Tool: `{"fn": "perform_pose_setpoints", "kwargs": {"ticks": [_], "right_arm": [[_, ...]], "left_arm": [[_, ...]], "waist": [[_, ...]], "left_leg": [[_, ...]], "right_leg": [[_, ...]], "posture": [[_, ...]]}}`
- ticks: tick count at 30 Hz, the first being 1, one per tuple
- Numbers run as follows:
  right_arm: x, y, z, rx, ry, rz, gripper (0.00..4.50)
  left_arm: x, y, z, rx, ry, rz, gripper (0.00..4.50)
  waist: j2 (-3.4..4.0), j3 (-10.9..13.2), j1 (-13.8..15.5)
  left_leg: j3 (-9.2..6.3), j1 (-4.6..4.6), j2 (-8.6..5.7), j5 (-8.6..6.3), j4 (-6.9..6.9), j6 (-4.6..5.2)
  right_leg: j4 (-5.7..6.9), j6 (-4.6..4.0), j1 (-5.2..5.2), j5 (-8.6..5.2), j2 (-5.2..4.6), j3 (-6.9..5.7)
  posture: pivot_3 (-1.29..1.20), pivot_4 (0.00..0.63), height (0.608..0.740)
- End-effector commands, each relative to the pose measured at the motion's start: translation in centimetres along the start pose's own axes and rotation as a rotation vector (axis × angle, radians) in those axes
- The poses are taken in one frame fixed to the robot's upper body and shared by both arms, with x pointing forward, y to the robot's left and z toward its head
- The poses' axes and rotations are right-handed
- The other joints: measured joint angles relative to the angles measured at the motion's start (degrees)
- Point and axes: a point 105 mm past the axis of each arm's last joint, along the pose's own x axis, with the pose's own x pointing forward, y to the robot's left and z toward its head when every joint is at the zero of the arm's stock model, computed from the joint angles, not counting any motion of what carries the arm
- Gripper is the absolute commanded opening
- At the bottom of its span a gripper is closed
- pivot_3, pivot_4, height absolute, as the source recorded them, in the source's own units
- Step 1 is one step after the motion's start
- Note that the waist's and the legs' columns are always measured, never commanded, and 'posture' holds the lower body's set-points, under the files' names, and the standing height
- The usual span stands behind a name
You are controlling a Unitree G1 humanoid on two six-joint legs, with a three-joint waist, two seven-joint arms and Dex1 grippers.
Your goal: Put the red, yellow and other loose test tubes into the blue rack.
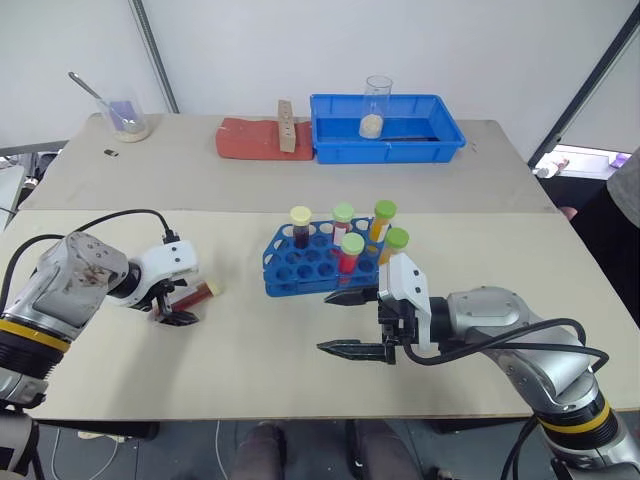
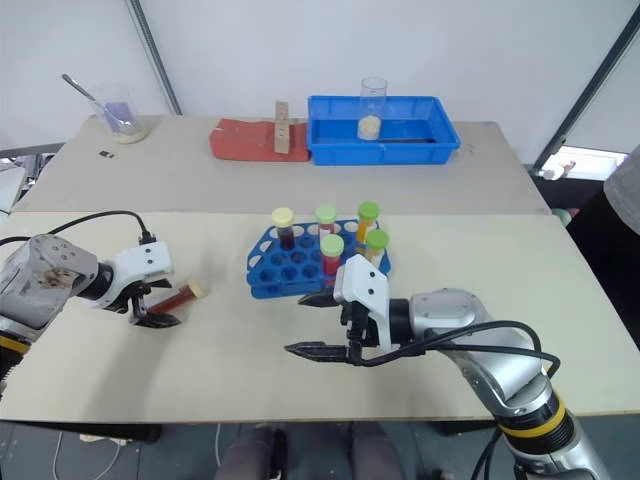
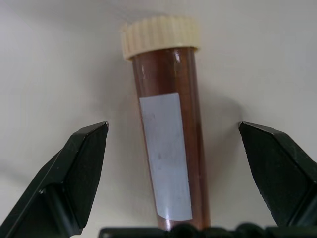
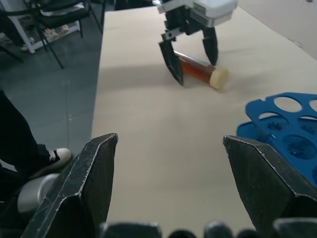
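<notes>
The left gripper's fingers are beside the red-brown tube [image 1: 200,293] [image 3: 170,129], low over the table. The left gripper should close on the tube, as it would hold the tube now.
A dark red-brown test tube [image 1: 200,293] with a pale-yellow cap lies loose on the table at the left. My left gripper [image 1: 178,308] is open and straddles it, one finger on each side, and neither touches it in the left wrist view [image 3: 171,148]. The blue rack [image 1: 300,265] stands at mid-table. Several capped tubes stand upright in it, among them a red one [image 1: 352,252] and a yellow-orange one [image 1: 382,218]. My right gripper [image 1: 345,322] hangs open and empty just in front of the rack, pointing left. From the right wrist the loose tube [image 4: 198,72] shows between the left fingers.
At the back stands a larger blue bin [image 1: 440,135] with a glass beaker [image 1: 376,105] in it. Beside it are a red pad [image 1: 245,138] and a wooden block [image 1: 287,125]. A beaker with a spoon [image 1: 125,115] sits far left. A person [image 1: 630,190] is at the right edge.
</notes>
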Motion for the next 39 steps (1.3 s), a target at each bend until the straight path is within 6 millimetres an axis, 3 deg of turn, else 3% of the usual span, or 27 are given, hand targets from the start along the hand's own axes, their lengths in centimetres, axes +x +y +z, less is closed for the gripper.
{"fn": "perform_pose_setpoints", "kwargs": {"ticks": [1, 4, 10, 14, 16, 21, 25, 32, 39], "right_arm": [[-0.5, 0.3, 1.2, -0.025, -0.043, 0.002, 3.77], [-0.7, 0.3, 1.2, -0.009, -0.049, -0.002, 3.81], [-1.3, 0.4, 1.1, 0.027, -0.059, -0.005, 3.81], [-1.9, 0.7, 0.7, 0.041, -0.034, -0.006, 3.81], [-2.3, 0.9, 0.5, 0.045, -0.016, -0.013, 3.81], [-4.1, 1.4, -0.5, 0.043, 0.057, -0.044, 3.81], [-5.0, 1.3, -0.7, 0.015, 0.078, -0.089, 3.81], [-5.3, -0.9, 0.2, -0.056, 0.058, -0.261, 3.81], [-5.6, -0.9, 0.9, -0.044, 0.066, -0.276, 3.81]], "left_arm": [[-0.1, 0.6, 0.3, 0.033, 0.012, 0.018, 4.5], [0.4, 0.5, 0.0, 0.045, 0.027, -0.005, 3.68], [1.1, 0.4, 0.3, 0.086, 0.02, -0.027, 1.03], [0.4, 0.6, 0.8, 0.14, -0.015, -0.042, 0.97], [-0.7, 0.3, 2.1, 0.144, -0.105, -0.075, 0.97], [-4.4, -1.7, 7.5, 0.078, -0.481, -0.215, 0.97], [-5.8, -3.5, 11.9, 0.056, -0.769, -0.266, 0.97], [-3.4, -3.6, 17.3, -0.047, -1.092, -0.061, 0.97], [-0.7, -3.6, 17.9, -0.111, -1.147, 0.028, 0.97]], "waist": [[0.0, 0.0, 0.0], [0.0, 0.0, 0.01], [0.02, -0.02, 0.16], [0.02, -0.03, 0.16], [0.02, -0.03, 0.12], [-0.02, -0.01, 0.17], [-0.03, -0.02, 0.22], [-0.05, -0.02, -0.18], [-0.06, -0.02, -0.14]], "left_leg": [[0.0, 0.01, 0.0, 0.0, 0.01, 0.0], [0.0, 0.04, 0.0, 0.0, 0.02, 0.0], [-0.01, 0.14, 0.0, 0.01, 0.03, 0.0], [-0.02, 0.14, 0.0, 0.03, 0.05, 0.01], [-0.02, 0.11, 0.0, 0.03, 0.04, 0.01], [-0.04, -0.17, -0.01, 0.02, 0.06, 0.02], [-0.06, -0.2, -0.09, 0.0, 0.09, 0.05], [-0.07, 0.04, -0.12, 0.02, 0.21, 0.03], [-0.13, 0.01, -0.11, 0.04, 0.12, 0.01]], "right_leg": [[0.0, 0.01, 0.01, 0.01, 0.0, 0.01], [0.03, 0.01, 0.04, 0.02, 0.0, 0.01], [0.16, -0.02, 0.08, 0.03, 0.0, 0.01], [0.17, -0.03, 0.09, 0.04, 0.0, 0.01], [0.16, -0.04, 0.07, 0.04, 0.0, 0.01], [-0.05, 0.09, -0.01, 0.08, -0.04, -0.01], [-0.14, 0.59, 0.03, 0.27, -0.13, 0.0], [-0.03, 0.63, 0.18, 0.44, -0.08, 0.1], [-0.09, 0.51, 0.17, 0.49, 0.01, 0.12]], "posture": [[0.0, 0.15, 0.74], [0.0, 0.15, 0.74], [0.0, 0.15, 0.74], [0.0, 0.15, 0.74], [0.0, 0.15, 0.74], [0.0, 0.15, 0.74], [0.0, 0.15, 0.74], [0.0, 0.15, 0.74], [0.0, 0.15, 0.74]]}}
